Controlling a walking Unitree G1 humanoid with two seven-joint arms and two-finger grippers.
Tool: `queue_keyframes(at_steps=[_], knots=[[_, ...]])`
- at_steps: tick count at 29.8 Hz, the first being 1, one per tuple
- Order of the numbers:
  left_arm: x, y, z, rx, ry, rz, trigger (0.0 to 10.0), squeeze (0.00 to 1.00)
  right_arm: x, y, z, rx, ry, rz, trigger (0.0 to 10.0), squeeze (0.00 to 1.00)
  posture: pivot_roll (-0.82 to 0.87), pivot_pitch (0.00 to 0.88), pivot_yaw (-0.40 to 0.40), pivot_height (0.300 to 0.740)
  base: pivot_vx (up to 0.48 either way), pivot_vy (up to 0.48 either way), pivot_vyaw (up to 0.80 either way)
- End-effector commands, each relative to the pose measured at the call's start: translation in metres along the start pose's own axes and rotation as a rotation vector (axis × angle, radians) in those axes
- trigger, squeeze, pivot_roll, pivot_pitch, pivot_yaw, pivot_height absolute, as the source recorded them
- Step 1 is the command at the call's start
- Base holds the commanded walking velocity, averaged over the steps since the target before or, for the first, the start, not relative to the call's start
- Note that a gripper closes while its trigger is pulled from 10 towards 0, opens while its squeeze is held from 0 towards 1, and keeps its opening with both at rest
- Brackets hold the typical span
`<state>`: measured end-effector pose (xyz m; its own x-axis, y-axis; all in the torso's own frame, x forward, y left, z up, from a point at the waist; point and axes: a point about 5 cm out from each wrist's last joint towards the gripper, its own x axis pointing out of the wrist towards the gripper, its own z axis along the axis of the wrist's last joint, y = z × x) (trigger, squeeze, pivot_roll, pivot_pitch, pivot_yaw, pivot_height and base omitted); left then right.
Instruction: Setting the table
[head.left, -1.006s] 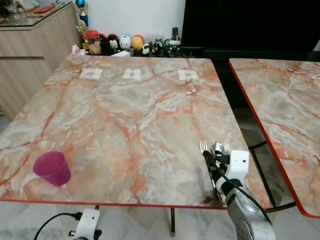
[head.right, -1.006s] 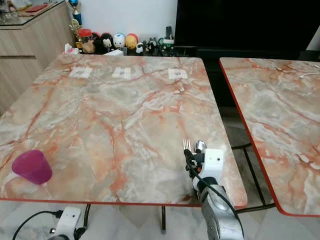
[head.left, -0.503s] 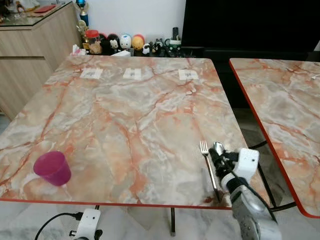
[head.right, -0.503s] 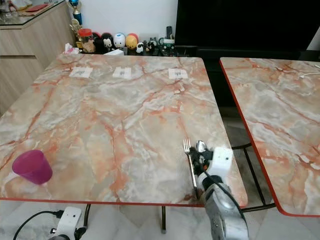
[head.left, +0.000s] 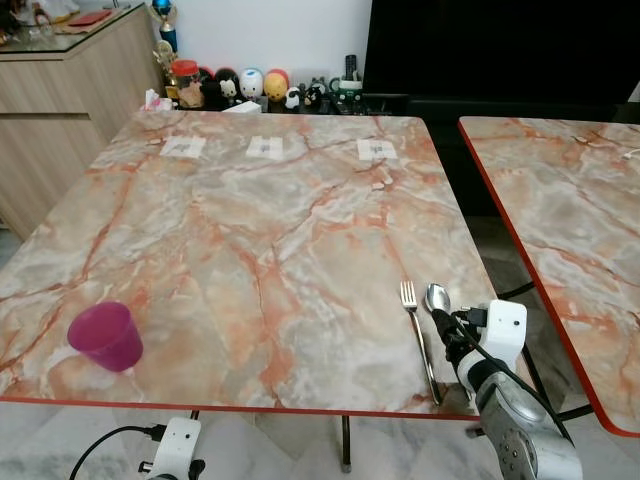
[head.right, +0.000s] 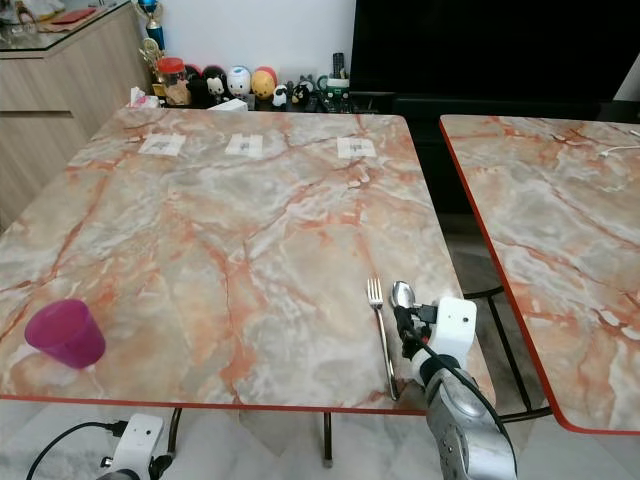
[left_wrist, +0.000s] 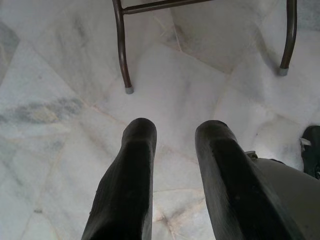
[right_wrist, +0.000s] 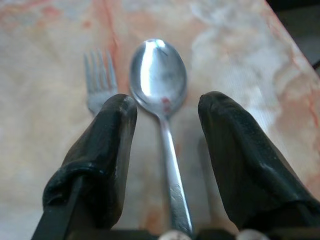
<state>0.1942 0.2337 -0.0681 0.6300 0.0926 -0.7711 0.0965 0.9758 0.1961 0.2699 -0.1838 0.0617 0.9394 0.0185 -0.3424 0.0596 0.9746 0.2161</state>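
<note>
The spoon's bowl is round and sloping, so the right gripper will next grab the spoon by its slim handle, where two straight sides face each other.
A silver fork and a silver spoon lie side by side near the front right corner of the marble table, the spoon on the right. My right gripper hovers low over the spoon's handle. In the right wrist view its fingers stand open, with the spoon lying between them untouched and the fork just beyond one fingertip. A pink cup stands upright at the front left. My left gripper hangs open over the pale floor below the table edge.
A second marble table stands to the right across a narrow gap with metal legs. Three white tags lie at the far side. Figurines line the back wall, and a wooden cabinet stands at the left.
My right gripper has shifted rightward, from above the fork's handle to above the spoon's handle. The fork now lies uncovered. Cup, fork and spoon have stayed in place.
</note>
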Motion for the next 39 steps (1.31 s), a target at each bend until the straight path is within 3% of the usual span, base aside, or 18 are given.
queue_keyframes(at_steps=[1,29,30,31,32,34,35,39], knots=[[-0.001,-0.001,-0.006,0.006,0.023,-0.007,10.0,0.00,0.002,-0.002,0.003,0.006,0.007,-0.004,10.0,0.00,0.05,0.000,-0.024,0.740,0.000,0.000,0.00],[-0.001,0.000,-0.007,0.005,0.030,-0.003,10.0,0.00,0.004,-0.002,-0.014,-0.017,0.126,0.031,10.0,0.00,0.06,0.000,-0.021,0.740,0.000,0.000,0.00],[-0.001,0.000,-0.007,0.005,0.030,-0.004,10.0,0.00,0.004,-0.002,-0.014,-0.017,0.129,0.033,8.8,0.00,0.06,0.000,-0.021,0.740,0.000,0.000,0.00],[-0.001,0.000,-0.007,0.005,0.029,-0.005,10.0,0.00,0.004,-0.002,-0.016,-0.016,0.140,0.040,4.6,0.00,0.06,0.000,-0.021,0.740,0.000,0.000,0.00],[-0.001,0.000,-0.007,0.005,0.029,-0.005,10.0,0.00,0.004,-0.001,-0.017,-0.018,0.146,0.044,1.3,0.00,0.06,0.000,-0.021,0.740,0.000,0.000,0.00],[-0.001,0.000,-0.007,0.005,0.029,-0.005,10.0,0.00,0.004,-0.001,-0.019,-0.020,0.155,0.049,0.8,0.00,0.06,0.000,-0.021,0.740,0.000,0.000,0.00],[-0.001,0.000,-0.007,0.005,0.028,-0.005,10.0,0.00,0.004,-0.001,-0.019,-0.021,0.159,0.049,0.0,0.00,0.06,0.000,-0.021,0.740,0.000,0.000,0.00],[-0.001,0.000,-0.007,0.004,0.027,-0.006,10.0,0.00,0.003,-0.001,-0.021,-0.025,0.167,0.050,0.0,0.00,0.06,0.001,-0.021,0.740,0.000,0.000,0.00]])
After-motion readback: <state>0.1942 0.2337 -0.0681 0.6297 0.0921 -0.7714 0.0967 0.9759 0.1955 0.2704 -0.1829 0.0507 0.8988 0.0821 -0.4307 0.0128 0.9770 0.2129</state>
